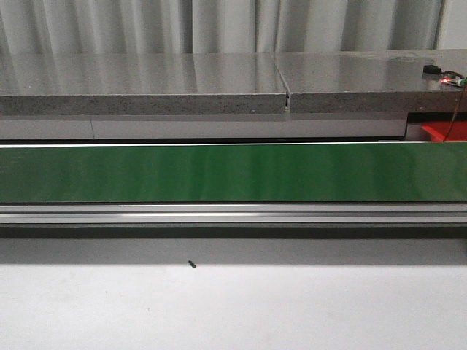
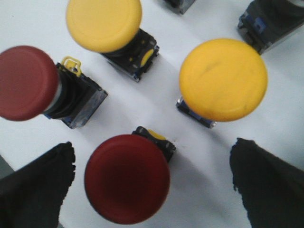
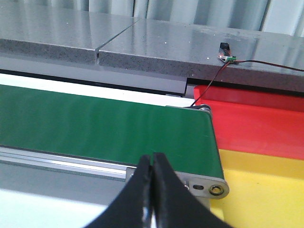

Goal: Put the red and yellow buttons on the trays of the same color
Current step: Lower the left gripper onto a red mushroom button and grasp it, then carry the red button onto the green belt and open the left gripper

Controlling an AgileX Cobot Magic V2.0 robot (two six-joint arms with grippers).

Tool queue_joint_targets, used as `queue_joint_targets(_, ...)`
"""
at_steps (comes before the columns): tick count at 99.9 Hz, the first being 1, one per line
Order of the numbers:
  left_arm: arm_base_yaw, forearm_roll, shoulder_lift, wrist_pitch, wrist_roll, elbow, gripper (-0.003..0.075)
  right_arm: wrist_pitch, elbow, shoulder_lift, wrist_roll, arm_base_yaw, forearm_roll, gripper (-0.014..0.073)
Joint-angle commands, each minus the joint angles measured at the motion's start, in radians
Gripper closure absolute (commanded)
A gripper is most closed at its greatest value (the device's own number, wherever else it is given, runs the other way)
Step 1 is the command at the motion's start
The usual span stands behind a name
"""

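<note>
The fingers are down at the red cap's (image 2: 127,179) depth on both sides, so my left gripper should close. Closing now would hold the red button.
In the left wrist view my left gripper (image 2: 152,161) hangs open above a white surface, its dark fingers (image 2: 38,190) wide apart. Between them stands a red button (image 2: 127,178), nearer one finger and touching neither. Further off are a second red button (image 2: 26,81) and two yellow buttons (image 2: 223,79) (image 2: 103,23). My right gripper (image 3: 152,164) is shut with nothing in it, over the end of the green belt (image 3: 104,123). Beside that end lie the red tray (image 3: 259,126) and the yellow tray (image 3: 266,190). A corner of the red tray (image 1: 444,132) shows in the front view, where neither gripper appears.
The green conveyor belt (image 1: 233,172) runs across the front view on an aluminium rail (image 1: 233,213), with a grey stone counter (image 1: 146,84) behind and white table in front. A small sensor with a wire (image 3: 225,53) sits on the counter. Dark button bases (image 2: 270,21) lie further off.
</note>
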Motion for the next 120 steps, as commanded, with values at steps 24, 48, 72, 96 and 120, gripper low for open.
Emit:
queue_joint_targets(24, 0.002, 0.004, -0.026, -0.025, -0.013, -0.027, 0.0081, -0.082, -0.016, -0.015, 0.001, 0.002, -0.005, 0.0662)
queue_joint_targets(48, 0.002, 0.006, -0.026, -0.023, -0.013, -0.027, 0.0205, -0.082, -0.016, -0.015, 0.001, 0.002, -0.005, 0.0662)
queue_joint_targets(72, 0.002, 0.008, -0.026, -0.013, -0.015, -0.034, 0.0525, -0.082, -0.016, -0.015, 0.001, 0.002, -0.005, 0.0662)
queue_joint_targets(96, 0.002, 0.004, -0.066, 0.099, -0.015, -0.079, 0.0740, -0.082, -0.016, -0.015, 0.001, 0.002, -0.005, 0.0662)
queue_joint_targets(120, -0.015, -0.043, -0.244, 0.159, 0.004, -0.081, 0.0741, -0.082, -0.016, -0.015, 0.001, 0.002, -0.005, 0.0662)
